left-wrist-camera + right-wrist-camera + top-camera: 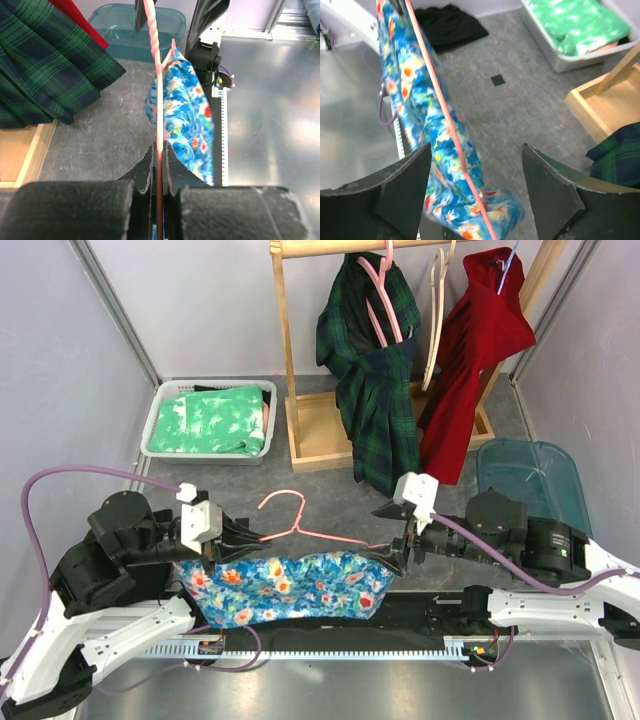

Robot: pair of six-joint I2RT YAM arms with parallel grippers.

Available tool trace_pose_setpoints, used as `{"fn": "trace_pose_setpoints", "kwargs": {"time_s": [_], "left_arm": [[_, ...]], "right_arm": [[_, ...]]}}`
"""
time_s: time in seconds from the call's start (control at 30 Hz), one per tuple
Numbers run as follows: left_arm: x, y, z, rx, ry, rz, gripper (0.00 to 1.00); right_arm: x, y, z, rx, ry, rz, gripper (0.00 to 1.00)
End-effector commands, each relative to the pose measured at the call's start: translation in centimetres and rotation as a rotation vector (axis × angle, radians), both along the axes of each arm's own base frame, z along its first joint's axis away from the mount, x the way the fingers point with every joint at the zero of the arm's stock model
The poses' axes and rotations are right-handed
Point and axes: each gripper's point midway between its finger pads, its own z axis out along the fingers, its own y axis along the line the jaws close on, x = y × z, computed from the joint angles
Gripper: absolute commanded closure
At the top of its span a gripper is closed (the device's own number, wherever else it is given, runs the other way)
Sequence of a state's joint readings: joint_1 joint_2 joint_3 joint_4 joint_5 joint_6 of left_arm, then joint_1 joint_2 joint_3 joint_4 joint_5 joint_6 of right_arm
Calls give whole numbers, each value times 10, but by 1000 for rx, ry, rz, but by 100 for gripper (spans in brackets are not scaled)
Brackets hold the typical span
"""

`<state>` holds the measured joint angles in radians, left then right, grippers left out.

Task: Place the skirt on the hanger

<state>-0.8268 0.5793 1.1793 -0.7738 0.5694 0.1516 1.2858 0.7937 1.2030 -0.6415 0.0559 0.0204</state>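
My right gripper grabs the pink hanger's wire end opposite my left gripper next, so the hanger's hook stays free to hang on the rack.
A pink wire hanger (300, 527) is held level above the table's front, with a blue floral skirt (285, 588) draped over its lower bar. My left gripper (232, 536) is shut on the hanger's left end; in the left wrist view the pink wire (159, 125) runs between the closed fingers and the skirt (192, 117) hangs to its right. My right gripper (397, 552) is open at the hanger's right end. In the right wrist view the skirt (440, 165) and the wire (455, 145) pass between the spread fingers, which do not touch them.
A wooden clothes rack (300, 370) stands at the back with a green plaid garment (378, 380) and a red garment (470, 370) hung on it. A white basket (155, 420) of green cloth sits back left. A teal bin (530, 480) lies at the right.
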Motion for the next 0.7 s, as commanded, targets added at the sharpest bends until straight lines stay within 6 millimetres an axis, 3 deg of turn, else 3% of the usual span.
{"fn": "trace_pose_setpoints", "kwargs": {"time_s": [0.0, 0.13, 0.23, 0.33, 0.37, 0.43, 0.67], "left_arm": [[-10, 4, 34, -85, -101, -37, 98], [-12, 5, 33, -87, -98, -44, 98], [-13, 5, 34, -90, -99, -44, 98], [-13, 7, 34, -94, -100, -41, 98], [-13, 7, 34, -94, -99, -38, 98], [-12, 7, 33, -92, -94, -31, 98], [3, 9, 30, -89, -82, 57, 98]], "right_arm": [[-8, 10, -25, -71, 24, 60, 20], [-6, 16, -35, -92, 35, 57, 18], [1, 20, -37, -89, 41, 18, 26], [5, 24, -39, -95, 57, -7, 57], [6, 25, -39, -96, 61, -14, 77], [7, 25, -39, -93, 70, -28, 99], [17, 19, -24, -28, 59, -98, 100]]}}
